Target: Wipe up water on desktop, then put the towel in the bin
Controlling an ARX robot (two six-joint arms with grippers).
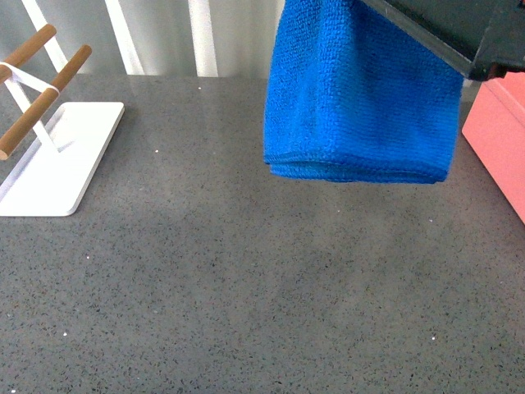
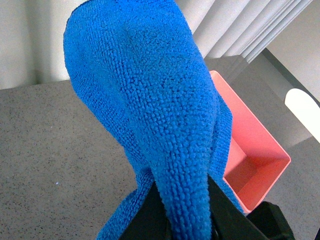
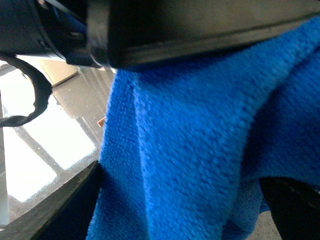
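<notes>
I should grab the blue towel point(image 3: 200, 150) by its bunched fold point(image 3: 187, 165) with my right gripper next. Then I should wipe the desktop.
The blue towel point(image 1: 361, 98) hangs folded in the air above the speckled grey desktop point(image 1: 246, 287), at the upper right of the front view. My left gripper point(image 2: 182, 220) is shut on the towel point(image 2: 145, 100), with cloth bunched between its black fingers. The pink bin point(image 1: 502, 139) stands at the right edge, just right of the hanging towel; it shows open and empty in the left wrist view point(image 2: 252, 155). My right gripper point(image 3: 182, 210) is open, its dark fingers spread either side of the towel point(image 3: 200, 150), which fills that view. No water shows on the desktop.
A white tray base point(image 1: 57, 160) with wooden bars point(image 1: 37, 98) stands at the far left. A dark arm part point(image 1: 447, 29) crosses the top right corner above the towel. Pale curtains point(image 2: 240, 25) hang behind the desktop.
</notes>
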